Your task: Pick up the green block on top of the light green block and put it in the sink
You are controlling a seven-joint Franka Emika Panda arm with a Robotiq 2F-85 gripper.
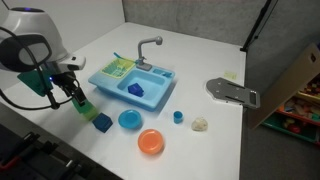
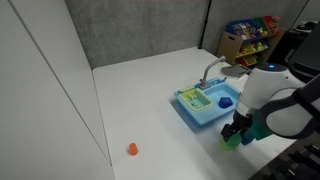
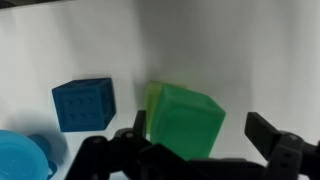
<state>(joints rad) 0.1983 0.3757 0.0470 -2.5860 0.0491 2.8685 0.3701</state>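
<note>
My gripper should go a little lower before it closes on the green block (image 3: 187,123). The block is already between my fingers, and lower down they will have more of its sides to hold.
The green block (image 3: 186,121) sits on the light green block (image 3: 151,104), of which only a pale strip shows along its left side in the wrist view. My gripper (image 3: 200,138) is open, with one finger on each side of the green block and a gap on the right side. In both exterior views the gripper (image 1: 72,94) (image 2: 240,128) hangs low over the green stack (image 1: 85,108) (image 2: 233,139) on the white table. The light blue sink (image 1: 135,84) (image 2: 205,104) with its grey faucet stands just beyond the stack.
A blue cube (image 3: 83,104) (image 1: 103,122) stands close beside the stack. A blue plate (image 1: 130,120), an orange bowl (image 1: 151,142), a small blue cup (image 1: 178,117) and a beige lump (image 1: 200,124) lie near it. A blue item (image 1: 137,89) lies in the sink.
</note>
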